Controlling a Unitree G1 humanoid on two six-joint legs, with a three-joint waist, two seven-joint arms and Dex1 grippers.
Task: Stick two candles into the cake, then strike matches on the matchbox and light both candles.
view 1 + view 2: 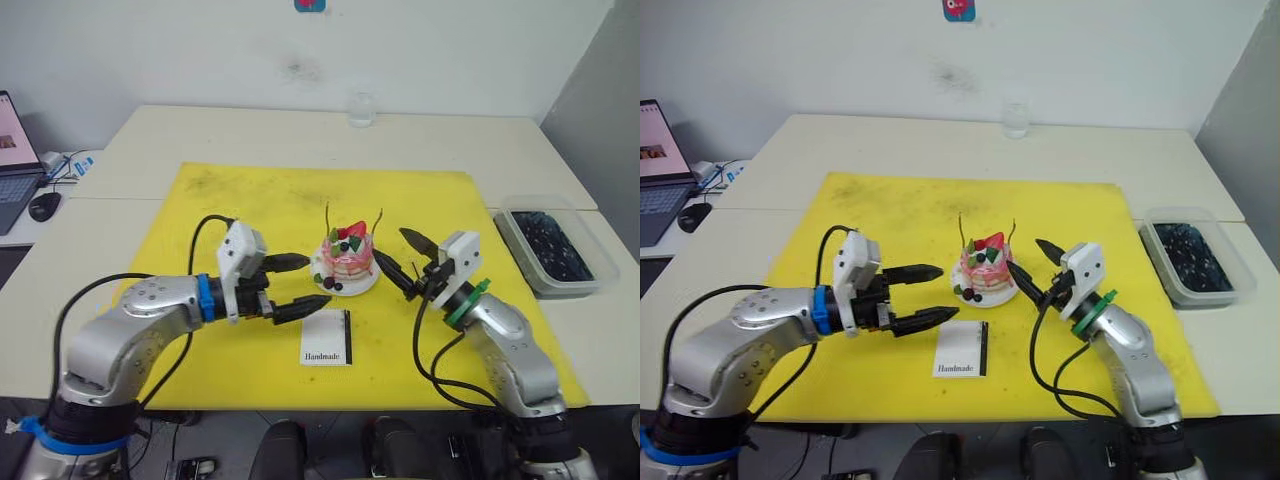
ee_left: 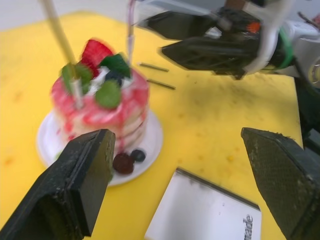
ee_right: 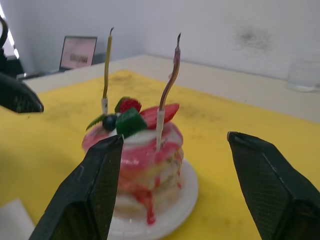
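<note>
I should next grab the matchbox's thin plain edge with my left gripper, because the matchbox's broad top is too wide to span with its broad side (image 1: 325, 334) up.
The pink cake (image 1: 346, 262) with its strawberry sits on a white plate (image 1: 368, 281) in the middle of the yellow mat. Both thin candles (image 3: 107, 65) (image 3: 170, 85) stand upright in its top, and no flame shows on either. The white matchbox (image 1: 327, 337) lies flat just in front of the cake. Two dark matches (image 2: 161, 84) lie on the mat on the cake's right side, under my right gripper. My left gripper (image 1: 312, 283) hovers open just left of the cake. My right gripper (image 1: 392, 247) hovers open just right of it. Both hold nothing.
A clear bin (image 1: 548, 248) of dark items stands at the right table edge. A glass (image 1: 361, 109) is at the back centre. A laptop (image 1: 10, 160) and mouse (image 1: 44, 205) sit far left. The yellow mat (image 1: 250, 210) has bare space behind the cake.
</note>
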